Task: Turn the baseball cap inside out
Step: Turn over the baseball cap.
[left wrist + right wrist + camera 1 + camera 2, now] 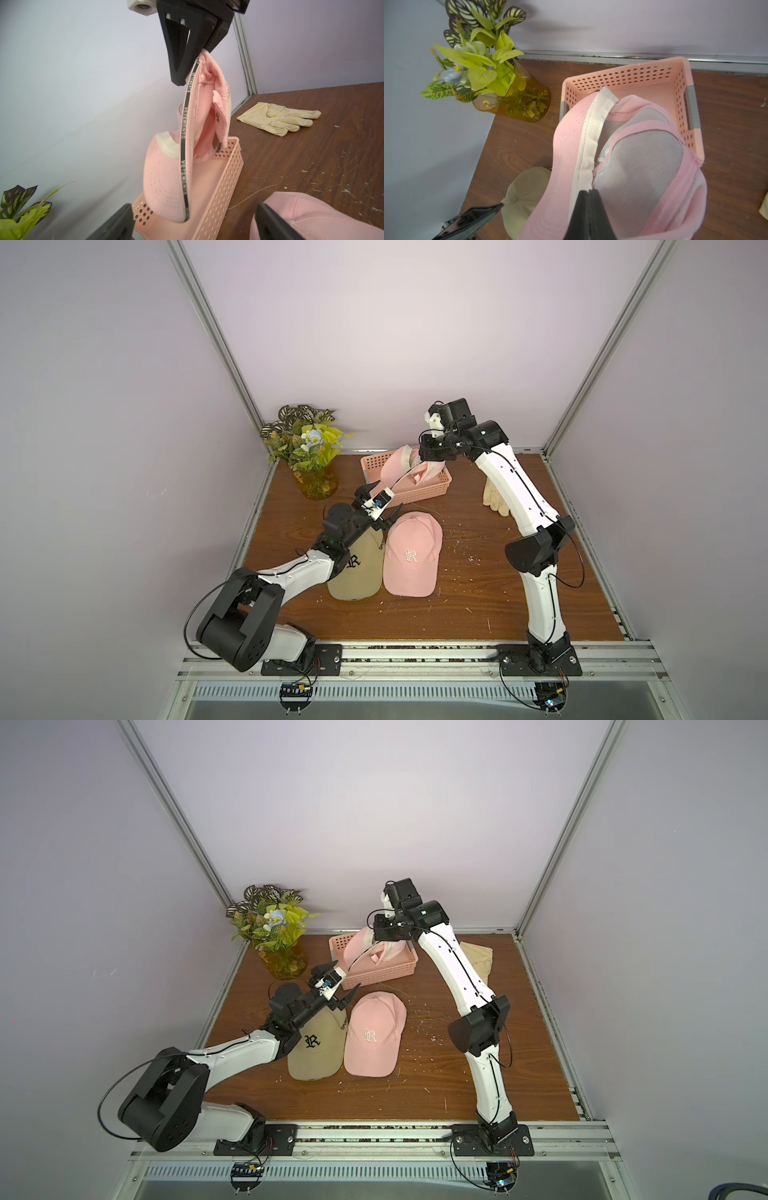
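The pink cap needs its sweatband and lining free so it can be turned inside out, so my left gripper will grab the cap's hanging brim next.
A pink baseball cap [397, 466] [361, 948] hangs over the pink basket [432, 489], with its brim down. Its grey lining and white sweatband face outward [643, 176]. My right gripper [589, 193] is shut on the cap's rim by the sweatband; in the left wrist view this gripper [194, 64] comes down from above onto the cap [166, 176]. My left gripper [377, 504] [336, 982] [195, 218] stands open with nothing in it, just in front of the basket, short of the hanging brim.
A second pink cap [411, 556] and a beige cap [357, 572] lie side by side under the left arm. A plant in an amber vase [309, 456] stands at the back left corner. A cream glove [278, 120] lies right of the basket [224, 187].
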Action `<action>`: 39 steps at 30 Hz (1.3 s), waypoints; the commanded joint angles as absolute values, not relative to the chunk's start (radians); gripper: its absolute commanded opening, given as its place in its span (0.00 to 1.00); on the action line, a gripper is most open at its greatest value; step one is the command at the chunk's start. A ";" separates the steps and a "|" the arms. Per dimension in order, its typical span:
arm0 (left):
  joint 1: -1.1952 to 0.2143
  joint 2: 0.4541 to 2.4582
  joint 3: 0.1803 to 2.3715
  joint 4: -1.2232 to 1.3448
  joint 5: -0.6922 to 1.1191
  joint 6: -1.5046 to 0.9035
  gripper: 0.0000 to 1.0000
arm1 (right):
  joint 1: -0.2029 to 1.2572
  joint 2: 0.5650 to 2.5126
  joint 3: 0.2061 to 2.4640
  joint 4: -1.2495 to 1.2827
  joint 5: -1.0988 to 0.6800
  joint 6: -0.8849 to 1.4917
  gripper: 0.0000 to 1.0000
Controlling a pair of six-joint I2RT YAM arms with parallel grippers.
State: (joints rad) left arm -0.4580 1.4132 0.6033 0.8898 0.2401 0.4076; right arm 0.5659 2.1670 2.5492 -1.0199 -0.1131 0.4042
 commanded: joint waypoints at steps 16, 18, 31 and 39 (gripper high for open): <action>-0.469 1.508 0.653 0.996 0.211 0.429 0.25 | 0.635 1.927 2.349 -0.999 -0.163 0.363 0.00; -0.476 1.465 0.638 0.994 0.235 0.401 0.10 | 0.634 1.888 2.294 -0.969 -0.159 0.358 0.00; -0.589 1.224 0.715 0.565 0.406 0.074 0.01 | 0.632 1.501 1.685 -0.476 0.120 0.277 0.53; -0.592 1.290 0.893 0.209 0.452 -0.255 0.01 | 0.631 1.165 1.303 -0.217 0.246 0.097 0.65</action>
State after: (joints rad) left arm -0.5987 1.2846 0.8223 0.2756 0.4004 -0.0792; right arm 0.6373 1.2285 1.3476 -0.2977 0.1635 0.2142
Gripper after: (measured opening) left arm 0.071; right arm 0.639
